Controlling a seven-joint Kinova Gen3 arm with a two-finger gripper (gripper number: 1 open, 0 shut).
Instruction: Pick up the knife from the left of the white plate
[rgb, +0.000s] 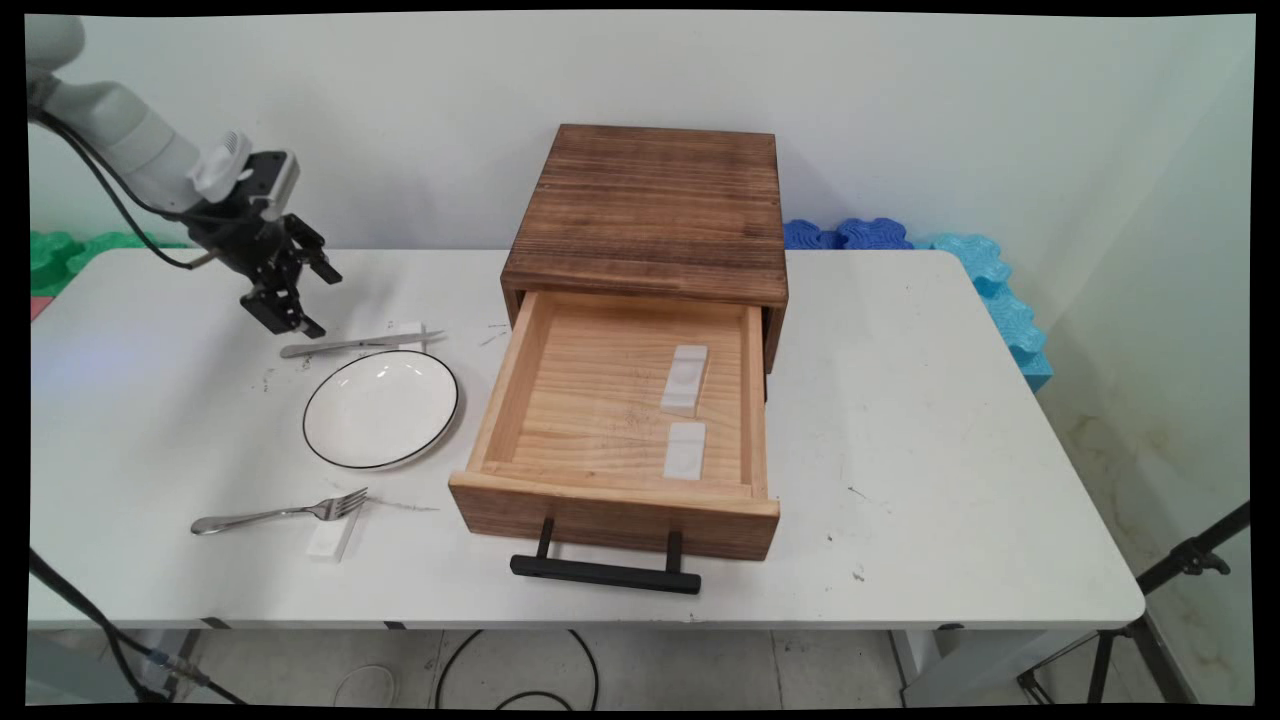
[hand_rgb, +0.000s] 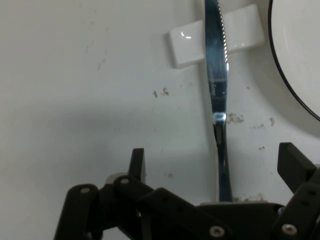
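Observation:
The silver knife needs to be carried over to the open drawer, so my gripper should grab the knife by its handle (rgb: 314, 349) next.
My black gripper (rgb: 292, 320) hangs open just above the table at the far left, over the handle end of a silver knife (rgb: 360, 344). The knife's blade rests on a small white block (rgb: 410, 333). In the hand view the gripper (hand_rgb: 216, 165) straddles the knife (hand_rgb: 218, 95), one finger on each side and neither touching it. The blade runs up across the white block (hand_rgb: 216, 36). Nothing is held.
A white black-rimmed plate (rgb: 380, 408) lies just in front of the knife, its edge (hand_rgb: 300, 60) also in the hand view. A fork (rgb: 280, 513) leans on another white block (rgb: 333, 537). A wooden box (rgb: 650, 205) has its drawer (rgb: 520, 390) pulled open, with two white blocks (rgb: 684, 380) inside.

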